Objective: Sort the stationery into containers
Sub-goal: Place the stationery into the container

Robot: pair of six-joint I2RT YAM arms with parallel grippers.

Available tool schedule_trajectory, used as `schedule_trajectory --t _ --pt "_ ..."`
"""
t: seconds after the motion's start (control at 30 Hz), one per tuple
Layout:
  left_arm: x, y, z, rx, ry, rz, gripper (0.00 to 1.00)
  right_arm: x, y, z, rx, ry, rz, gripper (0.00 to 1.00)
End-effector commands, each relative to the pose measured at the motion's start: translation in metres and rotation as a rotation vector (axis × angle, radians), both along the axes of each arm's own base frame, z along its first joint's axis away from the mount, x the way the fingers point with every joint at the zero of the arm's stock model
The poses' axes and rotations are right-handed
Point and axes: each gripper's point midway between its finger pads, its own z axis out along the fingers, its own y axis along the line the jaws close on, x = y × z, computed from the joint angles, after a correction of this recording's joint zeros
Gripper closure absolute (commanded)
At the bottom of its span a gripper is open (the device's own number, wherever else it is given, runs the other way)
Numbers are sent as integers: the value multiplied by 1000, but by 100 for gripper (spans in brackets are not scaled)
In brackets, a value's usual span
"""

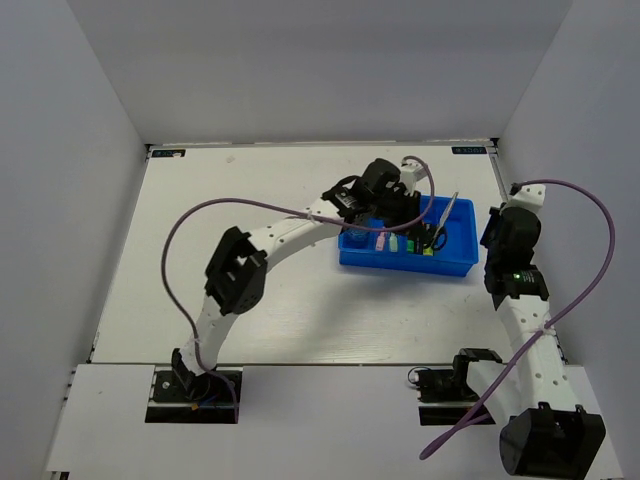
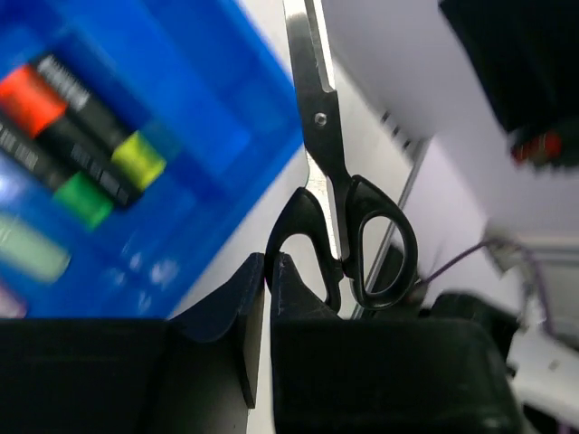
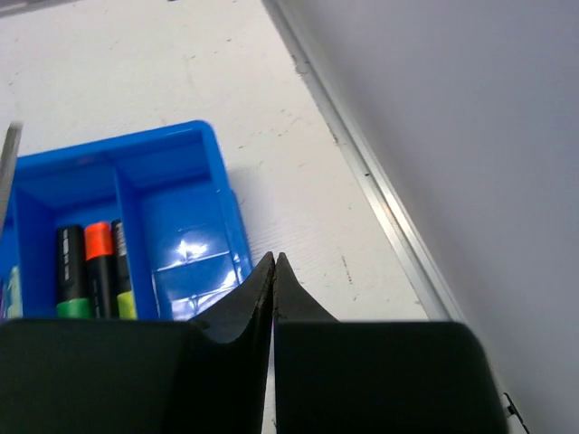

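Note:
The scissors (image 1: 456,194) should stay in my left gripper until they hang above the empty right compartment of the blue tray; the markers already take up the compartment beside it.
The blue tray (image 1: 400,266) lies right of the table's middle. My left gripper (image 2: 270,264) reaches over it and is shut on one handle loop of the black-handled scissors (image 2: 317,117). The scissors (image 1: 447,215) hang over the tray's right end, blades pointing away from me. Whether they touch the tray I cannot tell. Highlighters lie side by side in the tray (image 2: 226,90): orange cap (image 2: 27,95), yellow cap (image 2: 137,158), green cap (image 2: 86,201) and a pale green one (image 2: 32,251). My right gripper (image 3: 274,264) is shut and empty, just right of the tray (image 3: 181,217).
The table's right edge rail (image 3: 380,199) and the grey side wall (image 3: 470,136) run close beside my right gripper. The left arm's purple cable (image 1: 175,240) loops over the left part of the table. White walls enclose the table on three sides.

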Motion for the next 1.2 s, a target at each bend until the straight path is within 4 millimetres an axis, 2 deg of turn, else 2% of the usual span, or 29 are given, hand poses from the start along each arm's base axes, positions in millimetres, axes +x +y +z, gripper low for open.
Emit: schedule_trajectory --t 0.0,0.03,0.07,0.1,0.13,0.17,0.27,0.3,0.33,0.4,0.43,0.5,0.83,0.97,1.17 --pt "19 -39 61 -272 20 -35 100 1 -18 22 -3 -103 -113 100" --pt "29 -45 74 -343 -15 -32 100 0 -19 21 2 -102 -121 100" --pt "31 -49 73 -362 -6 -25 100 0 -19 20 5 -103 -122 100" --pt "41 -53 68 -374 36 13 100 1 -20 20 4 -106 -126 100" --pt "46 -55 52 -355 67 28 100 0 -21 19 4 -106 -129 100" --pt "51 -60 64 -418 29 32 100 0 -21 18 6 -107 -130 100" --pt "61 -72 48 -460 87 84 100 1 -21 15 14 -101 -126 100" --pt "64 -73 50 -485 96 94 100 1 -21 16 15 -103 -126 100" --pt "66 -77 38 -484 121 109 100 1 -20 14 19 -98 -121 100" --pt "66 -82 36 -498 128 113 100 1 -21 13 17 -96 -124 100" --pt "66 -86 42 -516 129 118 100 1 -20 12 20 -95 -123 100" --pt "63 -92 24 -486 154 120 100 1 -21 13 25 -99 -126 100" --pt "54 -96 -8 -387 165 141 100 1 -22 11 42 -95 -123 100" --pt "55 -98 -17 -360 172 159 92 0 -22 11 41 -94 -125 100" --pt "56 -94 -29 -317 184 183 71 1 -23 11 44 -99 -126 100"
